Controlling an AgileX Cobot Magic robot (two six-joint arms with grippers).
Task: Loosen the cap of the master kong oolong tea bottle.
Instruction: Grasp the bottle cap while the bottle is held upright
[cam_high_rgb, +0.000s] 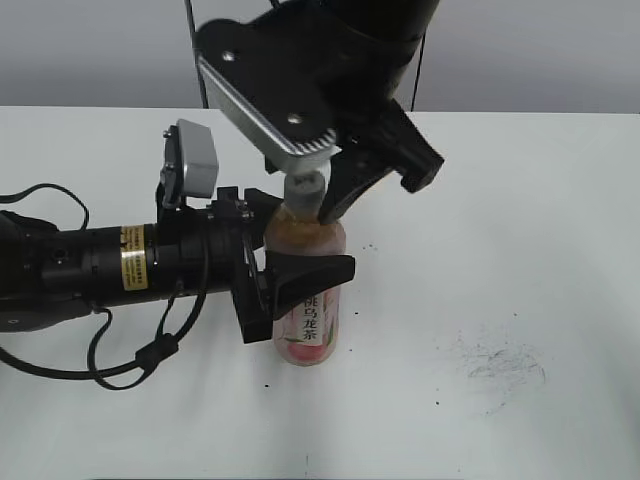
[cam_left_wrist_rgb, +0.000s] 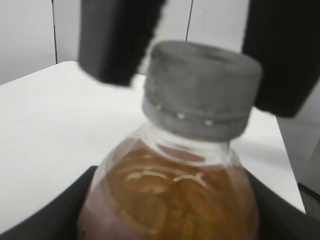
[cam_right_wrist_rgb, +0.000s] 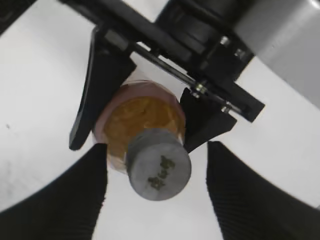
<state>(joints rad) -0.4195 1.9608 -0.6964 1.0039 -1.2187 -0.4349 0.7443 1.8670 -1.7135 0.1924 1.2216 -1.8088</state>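
Note:
Next, my right gripper grabs the grey-white cap by its ribbed side (cam_high_rgb: 304, 193) to loosen the tea bottle (cam_high_rgb: 309, 322).
The master kong oolong tea bottle (cam_high_rgb: 309, 322) stands upright on the white table, amber tea showing above its pink label. My left gripper (cam_high_rgb: 298, 278) reaches in from the left and is shut on the bottle's body, a black finger pressed on each side. The grey ribbed cap (cam_right_wrist_rgb: 158, 164), with a dark logo on top, sits on the neck. My right gripper (cam_right_wrist_rgb: 156, 148) hangs over it from above, open. Its two ribbed fingers (cam_right_wrist_rgb: 80, 192) flank the cap, with white table showing in the gap on each side. The left wrist view shows the cap (cam_left_wrist_rgb: 200, 87) close up between those fingers.
The white table (cam_high_rgb: 520, 250) stretches to the right of the bottle, with a patch of dark scuff marks (cam_high_rgb: 505, 362) at the front right. My left arm and its cables (cam_high_rgb: 90, 265) lie across the table's left side. A grey wall stands behind.

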